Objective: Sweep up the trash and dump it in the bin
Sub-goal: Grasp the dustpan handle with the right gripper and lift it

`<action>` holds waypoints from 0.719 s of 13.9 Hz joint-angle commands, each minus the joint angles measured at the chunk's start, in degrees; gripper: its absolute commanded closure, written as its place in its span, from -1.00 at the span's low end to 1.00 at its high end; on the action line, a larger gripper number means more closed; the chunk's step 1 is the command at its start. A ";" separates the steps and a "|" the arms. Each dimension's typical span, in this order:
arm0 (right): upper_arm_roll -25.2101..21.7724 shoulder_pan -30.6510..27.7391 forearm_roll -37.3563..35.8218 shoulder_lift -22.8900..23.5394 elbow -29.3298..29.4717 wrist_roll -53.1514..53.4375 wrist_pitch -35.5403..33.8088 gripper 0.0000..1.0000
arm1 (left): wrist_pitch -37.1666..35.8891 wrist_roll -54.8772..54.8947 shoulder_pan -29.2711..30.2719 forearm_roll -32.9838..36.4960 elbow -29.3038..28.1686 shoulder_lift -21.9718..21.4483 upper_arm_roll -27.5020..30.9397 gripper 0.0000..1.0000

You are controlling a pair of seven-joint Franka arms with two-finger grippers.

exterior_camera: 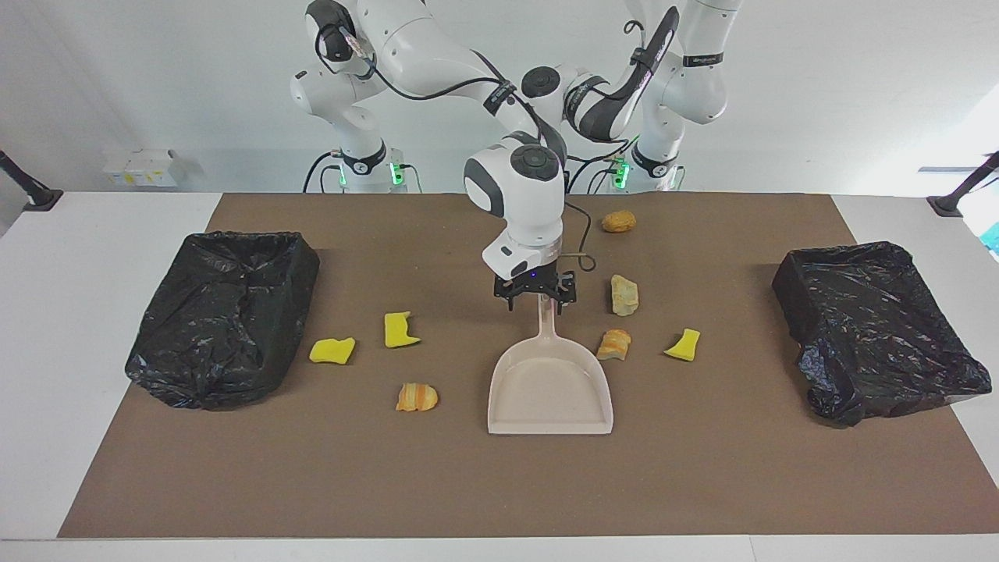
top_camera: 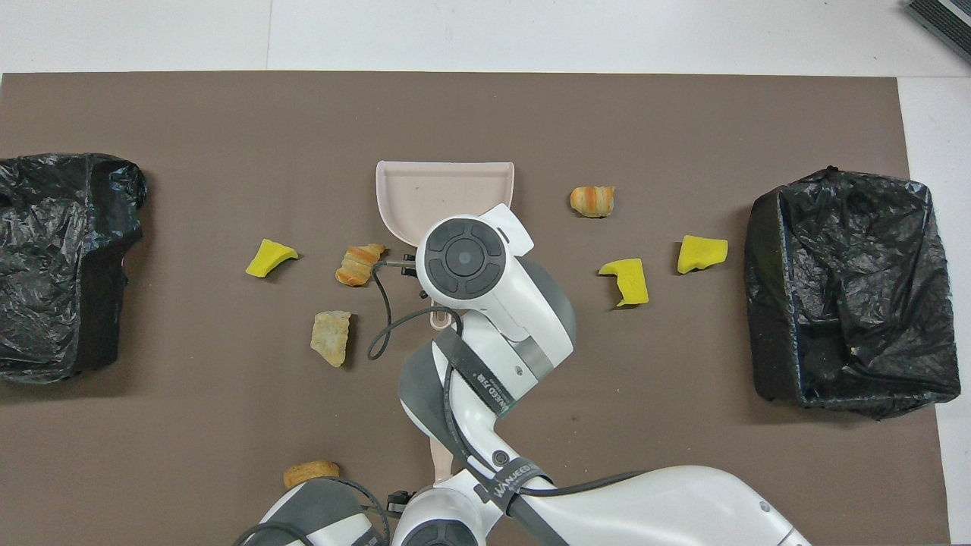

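I next need to grip the beige dustpan by its handle (top_camera: 441, 318) with my right gripper. Then I can sweep the trash up and dump it from the dustpan into the bin (top_camera: 851, 291).
The beige dustpan (exterior_camera: 550, 390) lies mid-mat, its handle toward the robots. My right gripper (exterior_camera: 535, 303) is down at the handle's tip, open, with a finger on each side. Trash lies scattered as several scraps: yellow pieces (exterior_camera: 400, 329) (exterior_camera: 332, 350) (exterior_camera: 684, 345) and bread lumps (exterior_camera: 417, 397) (exterior_camera: 615, 344) (exterior_camera: 624, 294) (exterior_camera: 619, 222). The brush (top_camera: 440, 461) lies between the dustpan and the robots, mostly covered by the right arm. My left gripper (top_camera: 400, 500) is at the brush's end nearest the robots, largely hidden. A bin (exterior_camera: 226, 312) lined with a black bag sits at the right arm's end.
A second black-bagged bin (exterior_camera: 874, 328) stands at the left arm's end of the brown mat (exterior_camera: 499, 484). The right arm stretches across the middle of the mat, above the brush. A bread lump (top_camera: 311, 472) lies close to the left arm.
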 commanded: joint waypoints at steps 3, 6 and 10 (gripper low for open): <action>0.05 0.12 -1.25 -1.30 -3.80 0.44 1.75 -0.24 | -1.00 -0.84 -1.55 -0.93 -0.67 -1.52 1.19 1.00; 0.40 0.03 -0.81 -2.18 -5.47 -1.75 2.01 -0.08 | -4.42 -1.36 -0.86 -0.93 -0.41 -3.27 1.28 1.00; 0.40 0.12 -0.81 -2.44 -5.75 -4.40 1.92 0.04 | -13.90 -5.41 1.52 -0.49 0.38 -6.70 1.55 1.00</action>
